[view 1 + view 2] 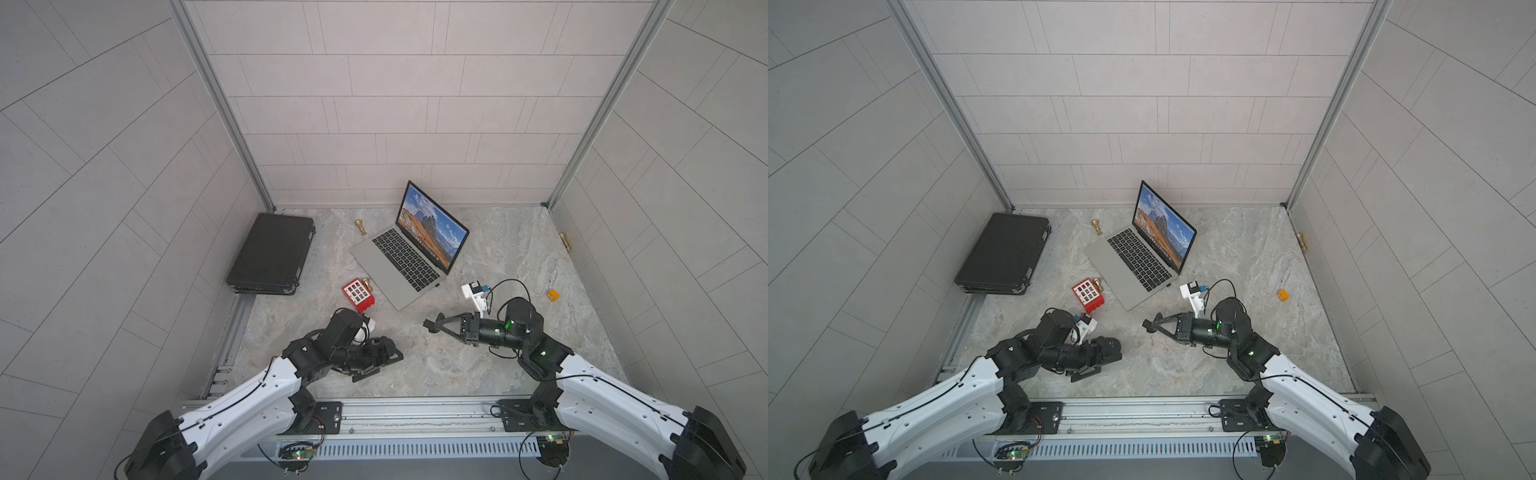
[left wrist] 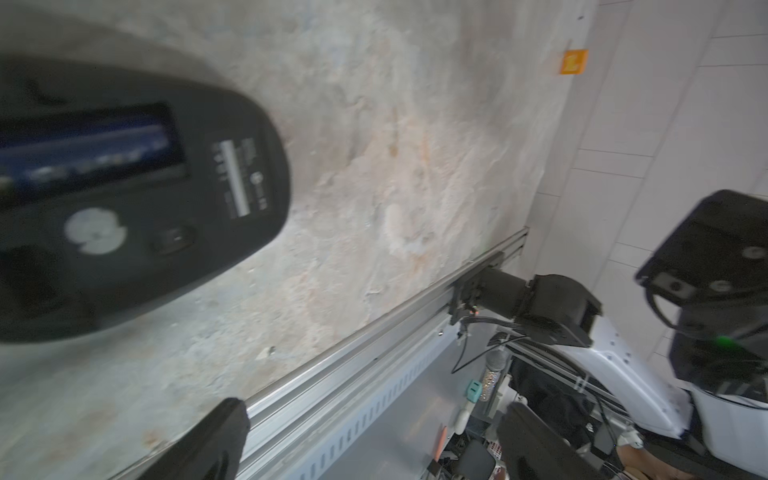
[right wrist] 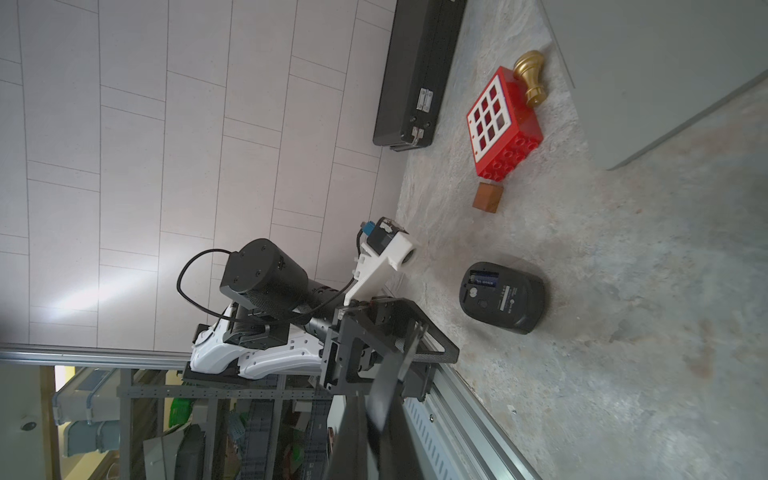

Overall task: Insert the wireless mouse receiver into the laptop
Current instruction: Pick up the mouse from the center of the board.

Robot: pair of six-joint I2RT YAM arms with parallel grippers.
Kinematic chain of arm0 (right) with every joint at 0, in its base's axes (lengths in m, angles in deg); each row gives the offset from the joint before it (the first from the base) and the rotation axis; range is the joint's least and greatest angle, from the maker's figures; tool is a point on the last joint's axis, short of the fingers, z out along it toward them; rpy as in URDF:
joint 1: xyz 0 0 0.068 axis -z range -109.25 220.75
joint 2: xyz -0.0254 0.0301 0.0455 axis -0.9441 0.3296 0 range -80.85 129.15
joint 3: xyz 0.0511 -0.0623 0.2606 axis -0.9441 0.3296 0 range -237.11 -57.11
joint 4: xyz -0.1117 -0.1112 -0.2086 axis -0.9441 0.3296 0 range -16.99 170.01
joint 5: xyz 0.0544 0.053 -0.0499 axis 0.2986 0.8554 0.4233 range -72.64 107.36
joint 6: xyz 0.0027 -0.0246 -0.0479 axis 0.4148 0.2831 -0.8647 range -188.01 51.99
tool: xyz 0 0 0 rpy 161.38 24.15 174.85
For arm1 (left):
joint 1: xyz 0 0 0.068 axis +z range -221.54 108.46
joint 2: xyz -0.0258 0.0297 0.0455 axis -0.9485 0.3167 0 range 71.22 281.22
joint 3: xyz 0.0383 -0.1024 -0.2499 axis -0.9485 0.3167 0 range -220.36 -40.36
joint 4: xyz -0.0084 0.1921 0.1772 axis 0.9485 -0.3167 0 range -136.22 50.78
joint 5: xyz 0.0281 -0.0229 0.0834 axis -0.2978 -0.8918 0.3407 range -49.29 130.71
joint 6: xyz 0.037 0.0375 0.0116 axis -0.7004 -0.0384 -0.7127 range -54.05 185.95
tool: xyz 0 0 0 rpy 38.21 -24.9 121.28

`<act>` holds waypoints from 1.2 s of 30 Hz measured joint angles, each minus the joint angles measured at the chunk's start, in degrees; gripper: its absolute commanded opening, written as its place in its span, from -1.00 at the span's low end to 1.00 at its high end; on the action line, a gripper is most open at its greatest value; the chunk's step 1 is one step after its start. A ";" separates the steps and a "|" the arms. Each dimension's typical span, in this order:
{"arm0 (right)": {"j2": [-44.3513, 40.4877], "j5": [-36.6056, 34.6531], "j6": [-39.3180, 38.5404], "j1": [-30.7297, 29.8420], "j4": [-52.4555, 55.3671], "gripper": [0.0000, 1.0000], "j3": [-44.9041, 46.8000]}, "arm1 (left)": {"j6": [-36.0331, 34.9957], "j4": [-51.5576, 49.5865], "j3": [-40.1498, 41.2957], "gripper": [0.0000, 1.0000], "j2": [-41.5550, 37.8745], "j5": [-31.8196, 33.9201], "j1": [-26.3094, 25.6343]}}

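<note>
The belly-up mouse needs to be gripped next by my left gripper across its sides at the label end, so the mouse's battery bay stays free to take the cover.
The laptop [image 1: 386, 270] [image 1: 1121, 270] stands open mid-table, its screen showing mountains and sky. The black mouse [image 3: 503, 297] [image 2: 137, 199] lies belly-up with its battery bay uncovered. I cannot make out the wireless mouse receiver in any view. My left gripper [image 1: 380, 368] [image 1: 1098, 368] [image 2: 374, 449] is open just beside the mouse, with nothing between its fingers [image 2: 216, 436]. My right gripper [image 1: 429, 325] [image 1: 1147, 325] [image 3: 374, 415] hovers in front of the laptop. It is shut on a thin dark mouse cover piece [image 3: 399, 365].
A black case [image 1: 270, 253] lies at the left wall. A red block [image 1: 358, 295], gold chess pieces [image 1: 360, 226], a brown cube [image 3: 488, 197] and an orange cube [image 1: 552, 295] lie scattered around. A small dark stub [image 1: 437, 285] sticks out of the laptop's side. A metal rail [image 1: 415, 409] bounds the front.
</note>
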 measured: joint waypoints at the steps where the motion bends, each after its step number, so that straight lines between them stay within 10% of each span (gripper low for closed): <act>1: 0.59 -0.04 -0.17 0.00 0.13 -1.00 0.00 | -0.81 -0.79 0.02 0.96 1.11 0.76 0.00; 25: -1.05 -2.73 -1.11 0.00 3.26 -1.00 2.47 | -19.34 1.09 -13.40 0.98 29.46 18.78 -0.76; 36: -1.90 -3.54 -1.46 0.11 3.85 -1.00 4.70 | -22.53 -2.62 -17.40 0.92 34.97 33.20 -9.88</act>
